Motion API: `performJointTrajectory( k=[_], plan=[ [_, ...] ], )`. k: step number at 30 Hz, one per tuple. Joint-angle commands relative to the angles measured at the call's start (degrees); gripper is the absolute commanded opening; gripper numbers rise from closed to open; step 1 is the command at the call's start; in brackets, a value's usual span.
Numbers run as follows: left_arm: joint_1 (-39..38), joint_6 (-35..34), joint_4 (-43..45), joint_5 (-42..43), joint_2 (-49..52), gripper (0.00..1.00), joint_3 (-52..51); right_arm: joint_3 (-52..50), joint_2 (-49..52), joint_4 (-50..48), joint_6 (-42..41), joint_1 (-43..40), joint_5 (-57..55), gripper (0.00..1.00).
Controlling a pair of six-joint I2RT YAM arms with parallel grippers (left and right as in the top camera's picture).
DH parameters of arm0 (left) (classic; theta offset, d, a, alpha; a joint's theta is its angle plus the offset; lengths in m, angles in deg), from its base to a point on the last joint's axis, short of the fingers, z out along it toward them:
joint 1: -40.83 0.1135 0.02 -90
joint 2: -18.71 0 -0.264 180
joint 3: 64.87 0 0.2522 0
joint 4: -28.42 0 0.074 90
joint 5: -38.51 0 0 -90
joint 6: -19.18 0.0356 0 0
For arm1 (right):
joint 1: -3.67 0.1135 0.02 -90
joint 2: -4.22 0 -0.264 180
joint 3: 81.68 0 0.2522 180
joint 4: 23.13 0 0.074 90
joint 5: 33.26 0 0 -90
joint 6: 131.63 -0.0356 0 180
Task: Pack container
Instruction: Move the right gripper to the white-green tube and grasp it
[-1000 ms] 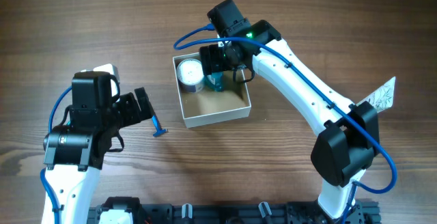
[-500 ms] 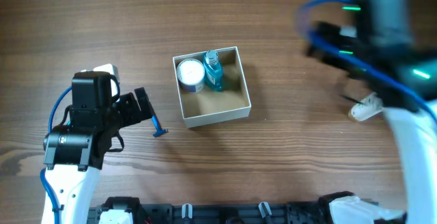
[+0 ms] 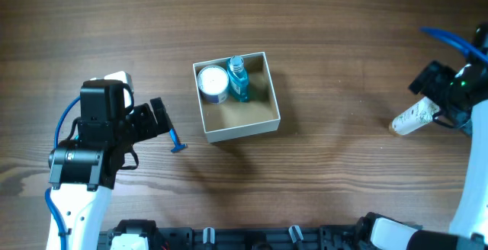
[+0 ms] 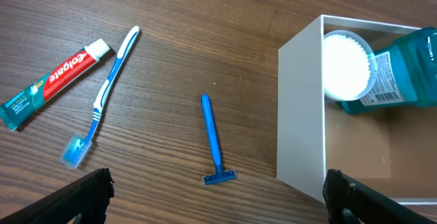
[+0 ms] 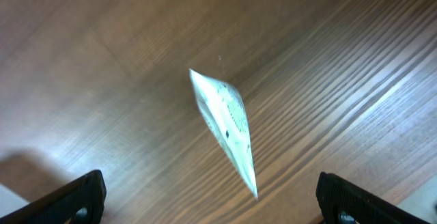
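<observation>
My right gripper is above the white tube, which lies beyond its fingers, so closing now would miss. First, the gripper needs to lower to the tube.
The container [image 3: 242, 127], a square white-walled box with a tan inside, stands mid-table and holds a round white jar [image 3: 212, 82] and a blue mouthwash bottle [image 3: 239, 79]; it also shows in the left wrist view [image 4: 300, 115]. A blue razor [image 4: 213, 138] lies left of it, also seen from overhead [image 3: 176, 141]. A toothbrush [image 4: 102, 94] and a toothpaste tube [image 4: 53, 80] lie further left. My left gripper [image 4: 215, 197] is open and empty near the razor. My right gripper [image 5: 212, 200] is open over a white tube [image 5: 229, 128] at the far right [image 3: 412, 117].
The table is dark wood. A black rail [image 3: 252, 238] runs along the front edge. The left arm's body [image 3: 91, 143] hides the toothbrush and toothpaste from overhead.
My right arm has swung from the container to the far right, above the white tube. The mouthwash bottle stays in the container. The left arm has not moved.
</observation>
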Motion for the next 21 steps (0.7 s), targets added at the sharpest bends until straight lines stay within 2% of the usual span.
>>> performJointTrajectory(
  k=[1,4,6,11,13,16,21],
  plan=[
    [-0.2,-0.9,0.0,0.5,0.0,1.0,0.9,-5.9,1.7,-3.8,5.5,-1.7,2.9,1.0],
    [-0.2,-0.9,0.0,0.5,0.0,1.0,0.9,-9.0,3.3,-7.8,8.6,-3.0,3.6,0.99],
    [-0.2,-0.9,0.0,0.5,0.0,1.0,0.9,-9.8,4.6,-9.0,10.4,-3.7,3.5,0.91],
    [-0.2,-0.9,0.0,0.5,0.0,1.0,0.9,-10.1,6.7,-9.8,11.3,-4.0,3.5,0.31],
    [-0.2,-0.9,0.0,0.5,0.0,1.0,0.9,-10.1,6.7,-9.9,11.3,-4.0,3.5,0.17],
    [-0.2,-0.9,0.0,0.5,0.0,1.0,0.9,-10.1,6.7,-9.9,11.3,-4.0,3.5,0.05],
    [-0.2,-0.9,0.0,0.5,0.0,1.0,0.9,-8.9,6.1,-8.4,9.5,-3.9,4.6,0.04]
  ],
)
